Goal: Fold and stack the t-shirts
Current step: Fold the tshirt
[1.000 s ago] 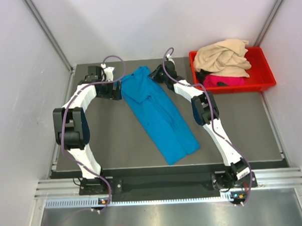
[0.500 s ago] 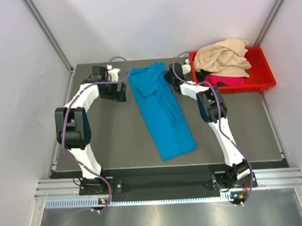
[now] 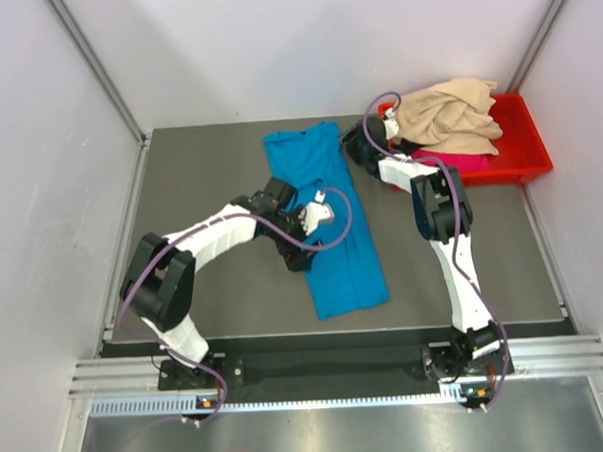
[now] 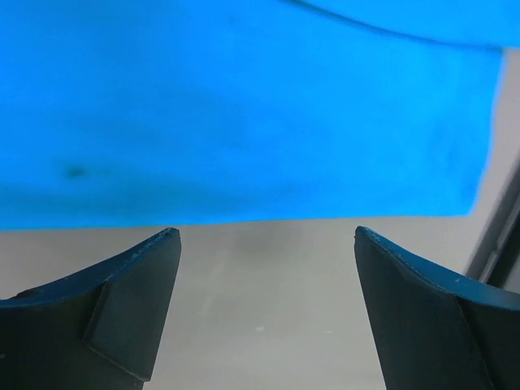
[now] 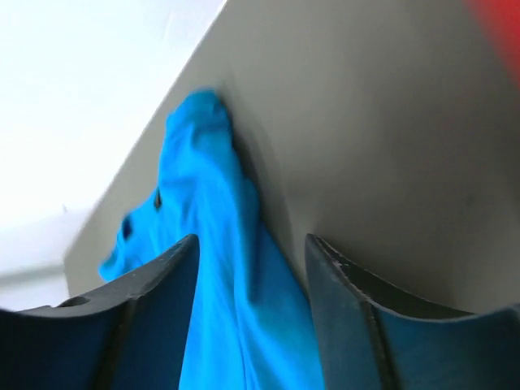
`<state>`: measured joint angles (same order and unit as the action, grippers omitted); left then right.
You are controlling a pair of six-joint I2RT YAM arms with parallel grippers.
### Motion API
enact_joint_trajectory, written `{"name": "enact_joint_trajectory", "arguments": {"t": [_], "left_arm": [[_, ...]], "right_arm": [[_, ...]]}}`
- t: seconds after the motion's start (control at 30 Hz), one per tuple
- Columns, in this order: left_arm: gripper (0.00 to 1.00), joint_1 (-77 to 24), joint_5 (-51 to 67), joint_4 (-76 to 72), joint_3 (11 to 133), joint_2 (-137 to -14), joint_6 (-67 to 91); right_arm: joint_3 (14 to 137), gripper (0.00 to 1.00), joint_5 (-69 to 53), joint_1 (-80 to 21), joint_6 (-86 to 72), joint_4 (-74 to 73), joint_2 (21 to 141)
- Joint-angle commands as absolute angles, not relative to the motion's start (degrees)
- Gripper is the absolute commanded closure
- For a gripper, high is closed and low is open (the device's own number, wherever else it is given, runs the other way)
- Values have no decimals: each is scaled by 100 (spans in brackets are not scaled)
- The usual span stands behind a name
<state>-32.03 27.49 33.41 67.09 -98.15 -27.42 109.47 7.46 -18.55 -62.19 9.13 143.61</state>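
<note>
I will next grab the turquoise-blue t-shirt by its near-end corner with my left gripper to fold it. The t-shirt's other corner stays for my right gripper.
The turquoise-blue t-shirt (image 3: pixel 331 225) lies on the grey table (image 3: pixel 199 180) as a long narrow strip, running from the far middle toward the near edge. My left gripper (image 3: pixel 303 254) is low at the strip's left edge. In the left wrist view it (image 4: pixel 266 236) stands open over bare table, and the cloth (image 4: pixel 244 106) starts just past its fingertips. My right gripper (image 3: pixel 354 142) is at the strip's far right corner. It (image 5: pixel 252 244) is open, with blue cloth (image 5: pixel 203 162) lying loose between its fingers. The beige t-shirt (image 3: pixel 442 115) and the magenta t-shirt (image 3: pixel 459 161) are heaped in the bin.
The red plastic bin (image 3: pixel 524 166) stands at the table's far right corner, just right of my right gripper. White walls enclose the table at the back and on both sides. A metal rail (image 3: pixel 338 370) runs along the near edge by the arm bases.
My right gripper dragged the shirt's far end to the right, then opened and let it go. My left arm swung from the far left to the middle of the strip's left edge.
</note>
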Motion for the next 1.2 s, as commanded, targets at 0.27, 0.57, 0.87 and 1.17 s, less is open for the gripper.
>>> {"name": "enact_joint_trajectory", "arguments": {"t": [0.27, 0.57, 0.87, 1.17], "left_arm": [[1, -4657, 2884, 1820, 4932, -8745, -4376], [1, -5466, 2443, 1160, 4255, -8710, -4632], [21, -5810, 1917, 334, 3797, -8639, -4404], [100, -5801, 1564, 2044, 3771, -7834, -4614]], "right_arm": [[10319, 41, -562, -1617, -4606, 80, 12341], [9239, 41, -896, -1547, -3947, -432, 11164], [7375, 42, -1134, -1555, -3103, -1218, 9546], [5425, 43, -1134, -1713, -2742, -2643, 7595]]}}
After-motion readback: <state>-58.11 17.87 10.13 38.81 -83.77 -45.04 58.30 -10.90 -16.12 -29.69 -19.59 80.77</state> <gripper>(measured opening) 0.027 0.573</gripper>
